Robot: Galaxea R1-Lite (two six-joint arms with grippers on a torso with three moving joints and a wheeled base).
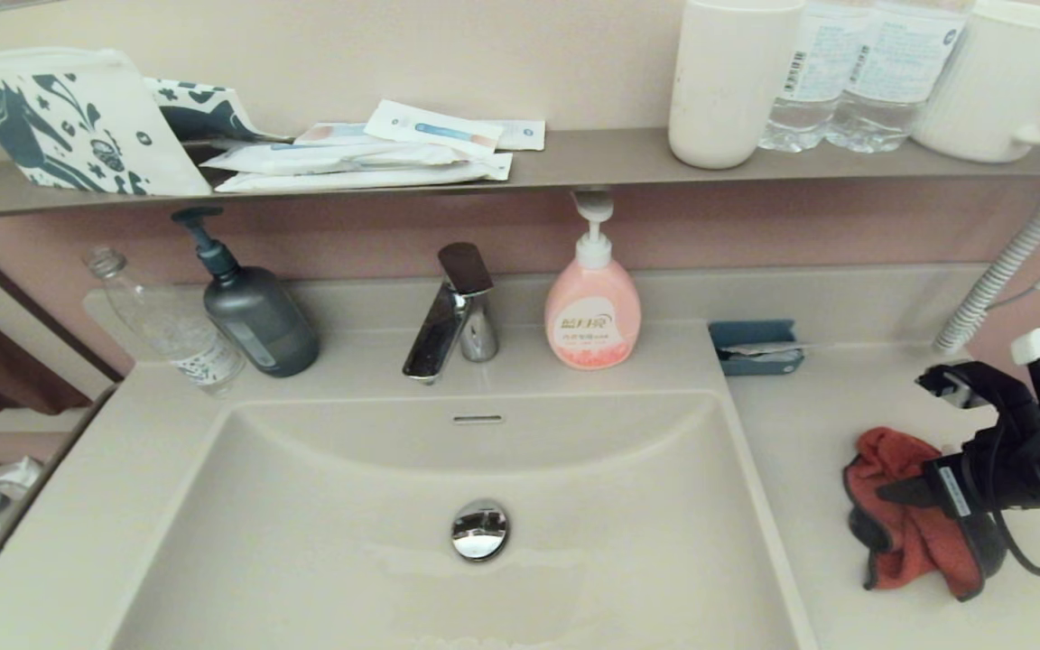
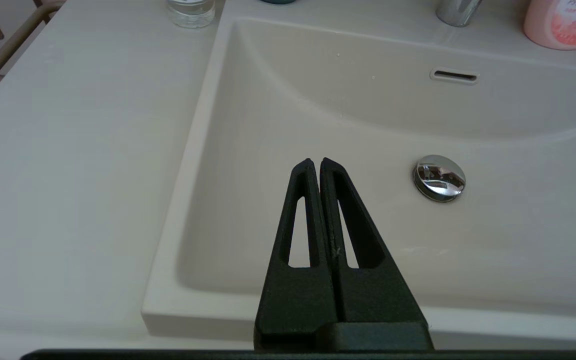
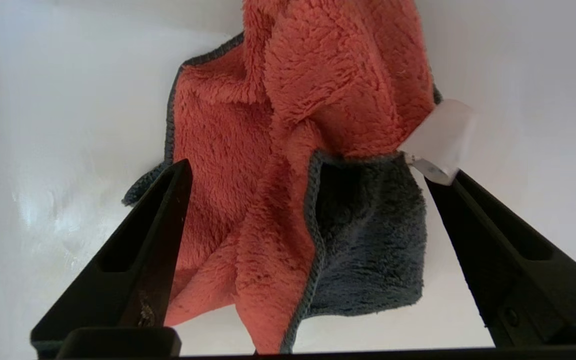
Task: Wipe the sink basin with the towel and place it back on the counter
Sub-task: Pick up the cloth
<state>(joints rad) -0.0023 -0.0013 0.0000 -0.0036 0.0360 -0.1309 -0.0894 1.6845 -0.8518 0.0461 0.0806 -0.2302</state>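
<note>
I will use my right gripper next to grab the towel's dark-edged fold (image 3: 347, 157) beside the white label, so that I can wipe the sink basin with it.
The red-orange and dark grey towel (image 1: 899, 515) lies crumpled on the beige counter (image 1: 845, 415), right of the sink basin (image 1: 348, 506). My right gripper (image 1: 926, 542) reaches in from the right, just over the towel. In the right wrist view this gripper (image 3: 313, 170) is open, its fingers either side of the towel (image 3: 268, 175), which has a white label at one edge. My left gripper (image 2: 315, 161) is shut and empty above the basin's (image 2: 368, 125) front left part, near the chrome drain plug (image 2: 439, 178). It is out of the head view.
Behind the basin stand a chrome faucet (image 1: 452, 311), a pink soap bottle (image 1: 592, 311), a dark pump bottle (image 1: 254, 311) and a clear bottle (image 1: 172, 329). A blue tray (image 1: 756, 348) sits behind the towel. The shelf (image 1: 574, 158) carries a patterned pouch (image 1: 60, 122), sachets, a cup, water bottles and a mug.
</note>
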